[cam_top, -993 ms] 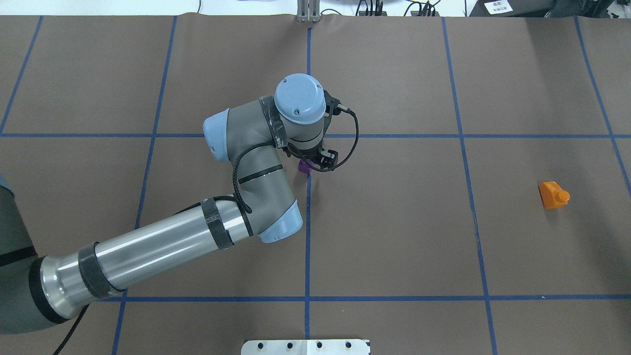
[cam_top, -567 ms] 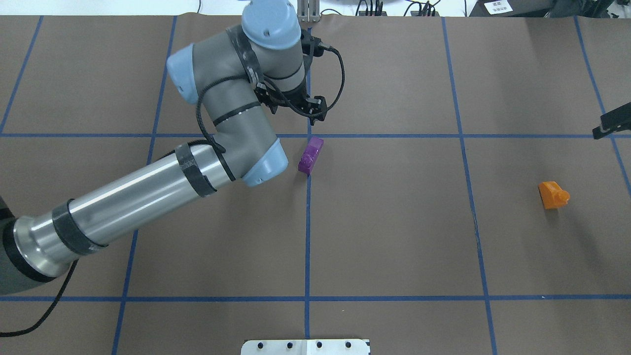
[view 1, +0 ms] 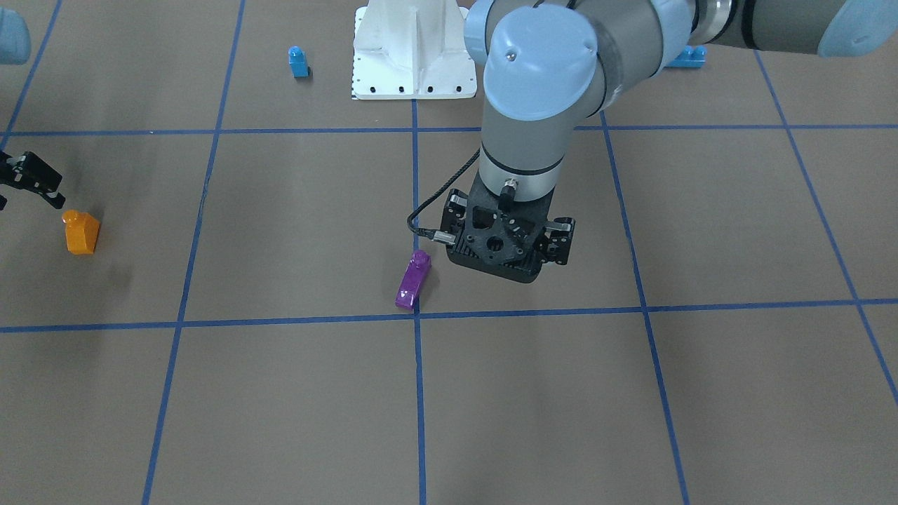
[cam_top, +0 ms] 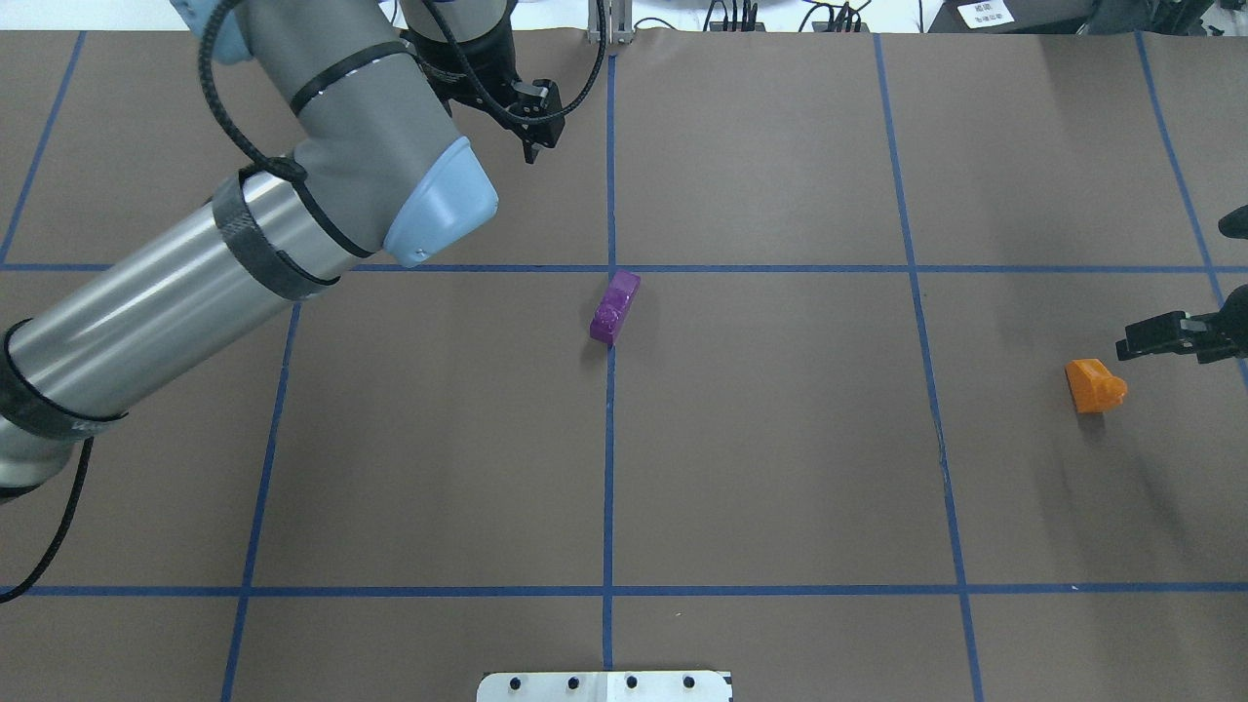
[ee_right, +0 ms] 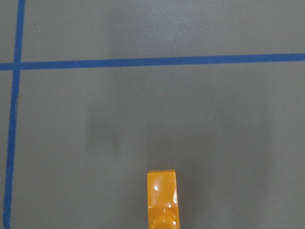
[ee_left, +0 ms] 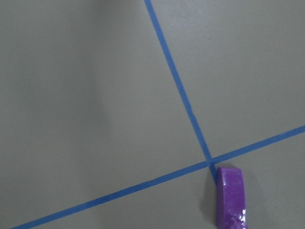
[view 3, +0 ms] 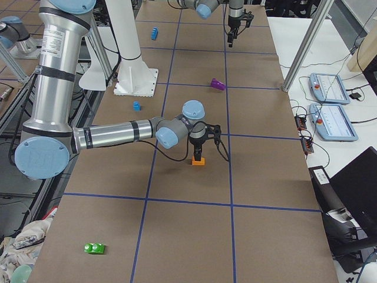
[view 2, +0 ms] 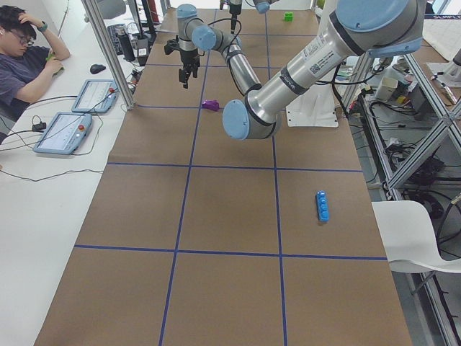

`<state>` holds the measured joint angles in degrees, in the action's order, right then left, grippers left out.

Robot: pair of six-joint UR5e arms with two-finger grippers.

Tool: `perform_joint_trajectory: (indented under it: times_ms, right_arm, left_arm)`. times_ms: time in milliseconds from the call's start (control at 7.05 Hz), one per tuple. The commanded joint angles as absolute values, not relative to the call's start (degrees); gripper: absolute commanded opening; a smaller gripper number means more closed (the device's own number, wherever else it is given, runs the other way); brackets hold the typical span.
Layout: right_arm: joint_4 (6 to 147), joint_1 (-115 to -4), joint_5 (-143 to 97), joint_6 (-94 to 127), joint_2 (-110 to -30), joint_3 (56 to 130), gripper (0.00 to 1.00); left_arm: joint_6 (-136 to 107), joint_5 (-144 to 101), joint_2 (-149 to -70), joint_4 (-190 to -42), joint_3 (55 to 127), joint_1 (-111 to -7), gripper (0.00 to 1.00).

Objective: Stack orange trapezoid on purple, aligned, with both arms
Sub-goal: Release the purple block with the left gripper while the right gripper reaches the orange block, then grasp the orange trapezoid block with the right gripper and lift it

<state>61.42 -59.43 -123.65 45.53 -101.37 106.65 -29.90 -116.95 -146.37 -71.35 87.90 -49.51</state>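
Observation:
The right gripper grabs the orange trapezoid by the two flat sides [view 1: 83,219] beside its stud next, since the trapezoid slopes down at its plain end [view 1: 81,241].
The purple brick [cam_top: 615,307] lies free on the brown table by the crossing of two blue tape lines; it also shows in the front view [view 1: 412,282] and at the bottom of the left wrist view [ee_left: 230,196]. My left gripper [cam_top: 531,132] is open and empty, raised well beyond and left of it; in the front view its fingers show at the sides of its black wrist plate. The orange trapezoid [cam_top: 1094,385] sits at the far right, also seen in the front view [view 1: 81,231] and the right wrist view [ee_right: 162,199]. My right gripper [cam_top: 1165,336] hovers open just beside it, apart from it.
A small blue single-stud brick [view 1: 299,62] and a long blue brick [view 1: 684,57] lie near the white robot base [view 1: 412,49]. A green brick [view 3: 94,248] lies near the table's right end. Blue tape lines cross the brown table cover [cam_top: 780,468].
My left gripper let go of the purple brick, rose and moved away to the far left. The purple brick stays put. My right gripper came in from the right edge to beside the orange trapezoid.

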Motion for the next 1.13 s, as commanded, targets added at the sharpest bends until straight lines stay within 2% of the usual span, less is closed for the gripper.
perform_joint_trajectory:
  times_ms: [0,426,709,851,993]
  right_arm:
    - [60.3,-55.7,-121.5,45.8,-99.8,102.8,1.0]
    - [60.3,-53.2,-121.4,45.4,-97.0,98.9,1.0]
    - [60.3,-53.1,-121.5,45.1,-94.8,95.6,0.96]
    - [60.3,-53.1,-121.8,45.3,-94.9,95.5,0.81]
    - [60.4,-53.1,-122.3,45.3,-95.2,95.5,0.55]
  left_arm:
    - [-23.7,-117.0,-140.1,-67.2,95.7,-52.5,1.0]
    - [-21.7,-116.9,-137.3,-67.2,97.3,-53.8,1.0]
    - [-20.8,-117.0,-134.9,-67.2,99.9,-53.8,1.0]
    - [-20.8,-117.0,-134.8,-67.2,100.2,-53.8,1.0]
    - [-20.8,-116.9,-134.8,-67.2,100.2,-54.1,1.0]
